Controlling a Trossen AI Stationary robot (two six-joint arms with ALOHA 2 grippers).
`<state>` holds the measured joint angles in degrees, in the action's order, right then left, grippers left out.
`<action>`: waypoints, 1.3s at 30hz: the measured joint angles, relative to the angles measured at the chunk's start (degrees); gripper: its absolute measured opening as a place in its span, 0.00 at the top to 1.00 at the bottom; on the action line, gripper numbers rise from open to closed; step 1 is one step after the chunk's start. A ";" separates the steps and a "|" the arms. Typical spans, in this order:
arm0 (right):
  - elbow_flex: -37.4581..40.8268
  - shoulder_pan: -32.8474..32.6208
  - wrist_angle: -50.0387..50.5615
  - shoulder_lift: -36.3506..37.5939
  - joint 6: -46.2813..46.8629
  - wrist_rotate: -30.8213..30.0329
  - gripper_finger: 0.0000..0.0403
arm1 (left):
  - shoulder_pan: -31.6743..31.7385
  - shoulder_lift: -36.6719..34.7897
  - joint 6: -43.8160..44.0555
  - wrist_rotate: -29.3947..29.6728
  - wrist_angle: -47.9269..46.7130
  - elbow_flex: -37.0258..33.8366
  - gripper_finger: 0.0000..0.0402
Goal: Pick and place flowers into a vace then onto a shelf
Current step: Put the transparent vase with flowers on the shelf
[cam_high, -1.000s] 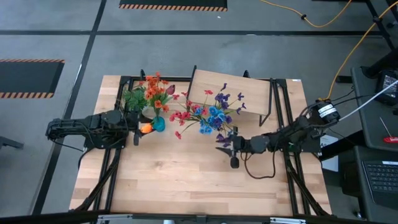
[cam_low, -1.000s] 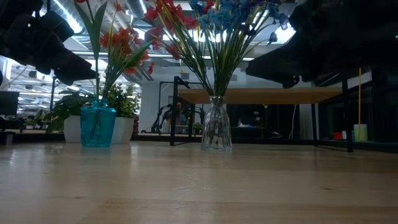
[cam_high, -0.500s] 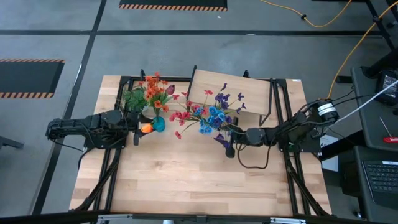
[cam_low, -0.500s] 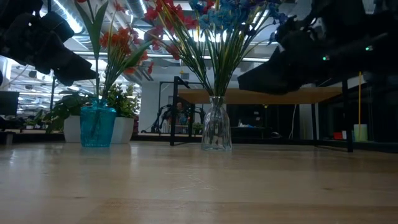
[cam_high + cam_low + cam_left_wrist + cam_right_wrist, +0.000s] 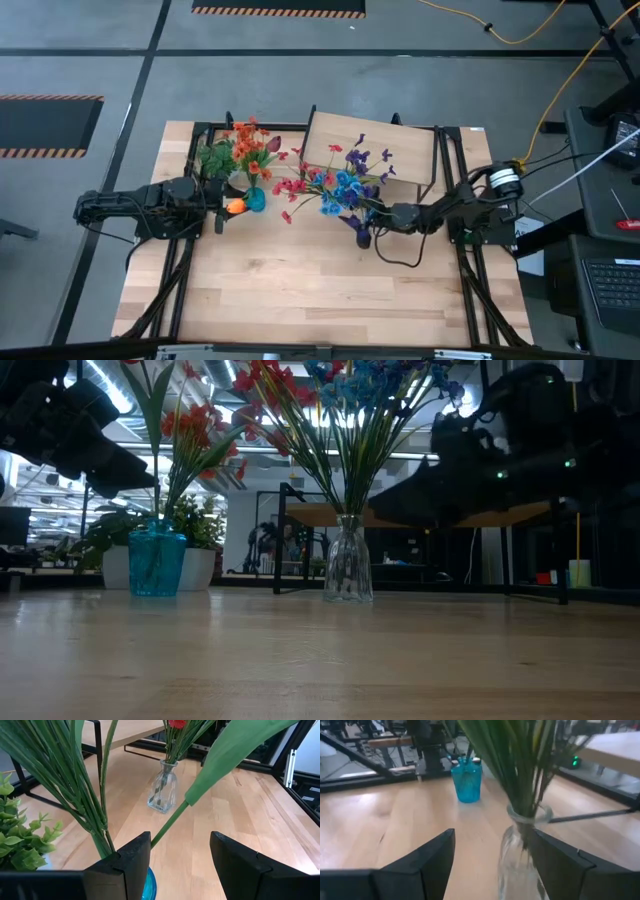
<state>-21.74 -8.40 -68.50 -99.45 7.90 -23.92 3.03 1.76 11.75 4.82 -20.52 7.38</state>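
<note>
Next, the right gripper grabs the clear glass vase point(image 5: 522, 855) by its neck point(image 5: 523, 831) to set the flowers onto the shelf.
A clear glass vase point(image 5: 348, 565) stands on the table in front of the shelf point(image 5: 400, 150). It holds a spray of red, blue and purple flowers point(image 5: 335, 185). A blue vase point(image 5: 157, 563) at the left holds red-orange blooms and an orange tulip point(image 5: 235, 207). My right gripper point(image 5: 365, 238) is open beside the clear vase; in its wrist view point(image 5: 492, 842) the vase point(image 5: 522, 855) stands between the fingers. I cannot tell whether they touch it. My left gripper point(image 5: 180, 865) is open above the blue vase point(image 5: 150, 887), and the tulip's stem point(image 5: 167, 825) runs between its fingers.
A leafy green plant in a white pot point(image 5: 120, 565) stands behind the blue vase. The shelf's black legs point(image 5: 432, 175) rise just behind the clear vase. Bare wood tabletop point(image 5: 300, 290) stretches toward the near edge. A yellow cable point(image 5: 520, 35) lies on the floor beyond the table.
My right gripper has moved toward the table's left and far edges, closing in on the clear vase, and has come down a little. The vases and flowers have stayed where they were.
</note>
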 joint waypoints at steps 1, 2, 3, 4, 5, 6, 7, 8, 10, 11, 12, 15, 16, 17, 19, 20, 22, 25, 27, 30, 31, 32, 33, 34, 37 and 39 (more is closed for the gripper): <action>-0.52 0.07 -1.07 -1.02 -0.07 -0.18 0.36 | 0.02 0.00 -0.02 0.00 -0.14 0.00 0.51; -1.24 0.19 -1.47 -1.89 -0.76 -0.91 0.36 | 0.02 0.00 -0.02 0.00 -0.23 0.00 0.51; -1.90 0.37 -1.71 -2.72 -1.20 -2.17 0.36 | 0.02 0.00 -0.02 0.00 -0.26 0.00 0.51; -2.55 0.73 -1.64 -3.45 -1.89 -3.33 0.36 | 0.01 0.00 -0.04 0.00 -0.27 0.00 0.51; -3.19 1.12 -1.49 -4.21 -2.17 -3.84 0.36 | 0.01 0.00 -0.04 0.00 -0.29 0.00 0.51; -3.88 1.53 -1.52 -4.89 -2.35 -4.04 0.36 | 0.01 0.00 -0.04 0.00 -0.28 0.00 0.51; -4.50 1.86 -1.52 -5.42 -2.44 -4.10 0.36 | 0.02 0.00 -0.04 0.00 -0.29 0.00 0.51; -4.97 2.22 -1.60 -5.92 -2.45 -4.17 0.36 | 0.00 0.00 -0.04 0.00 -0.30 0.00 0.51; -5.74 3.04 -1.58 -6.94 -2.40 -3.93 0.36 | 0.01 0.00 -0.04 0.00 -0.32 0.00 0.51; -5.88 3.41 -1.54 -7.34 -2.38 -4.00 0.36 | 0.02 0.00 -0.04 0.00 -0.33 0.00 0.51; -6.10 3.70 -1.38 -7.57 -2.39 -4.04 0.36 | 0.01 0.00 -0.06 0.00 -0.37 0.00 0.51; -6.46 4.28 -1.52 -7.83 -2.38 -4.14 0.36 | 0.01 0.00 -0.08 0.00 -0.51 0.00 0.51; -6.53 4.40 -1.51 -7.83 -2.38 -4.10 0.36 | 0.02 0.00 -0.28 0.00 -0.54 0.00 0.51; -6.63 4.53 -1.45 -7.83 -2.40 -4.03 0.36 | 0.02 0.00 -0.53 0.00 -0.54 0.00 0.51; -6.85 4.82 -1.45 -7.83 -2.40 -3.92 0.36 | 0.02 0.00 -1.19 0.00 -0.57 0.00 0.51; -6.97 4.87 -1.41 -7.83 -2.38 -4.00 0.36 | 0.01 0.00 -1.48 0.00 -0.57 0.00 0.51; -7.44 4.92 -0.70 -7.83 -2.53 -4.04 0.36 | 0.02 0.00 -1.53 0.01 -0.57 0.01 0.51; -8.27 4.87 0.77 -7.83 -2.67 -3.99 0.36 | 0.01 0.00 -1.55 0.01 -0.57 0.00 0.51; -8.92 4.87 1.32 -7.83 -3.14 -3.92 0.36 | 0.01 0.00 -1.53 0.01 -0.55 0.00 0.51; -9.50 4.87 1.50 -7.83 -3.76 -3.98 0.36 | 0.02 0.00 -1.54 0.00 -0.55 0.00 0.51; -9.70 4.99 1.66 -7.83 -3.72 -4.00 0.36 | 0.01 0.00 -1.53 0.01 -0.54 0.00 0.51; -9.84 5.11 2.01 -7.83 -3.61 -3.96 0.36 | 0.02 0.00 -1.53 0.00 -0.57 0.00 0.51; -9.94 5.28 2.77 -7.83 -3.04 -3.88 0.36 | 0.00 0.00 -1.53 0.00 -0.57 0.00 0.51; -10.04 5.50 3.79 -7.83 -2.20 -3.86 0.36 | 0.01 0.00 -1.53 0.01 -0.57 0.00 0.51; -10.05 6.08 4.37 -7.88 -1.22 -2.97 0.36 | 0.01 0.00 -1.53 0.00 -0.60 0.00 0.51; -10.07 6.16 4.05 -7.88 -1.63 -2.60 0.36 | 0.02 0.00 -1.55 0.00 -0.70 0.00 0.51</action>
<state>-31.81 -2.24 -64.45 -107.33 6.27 -26.52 3.05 1.76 10.20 4.82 -21.21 7.38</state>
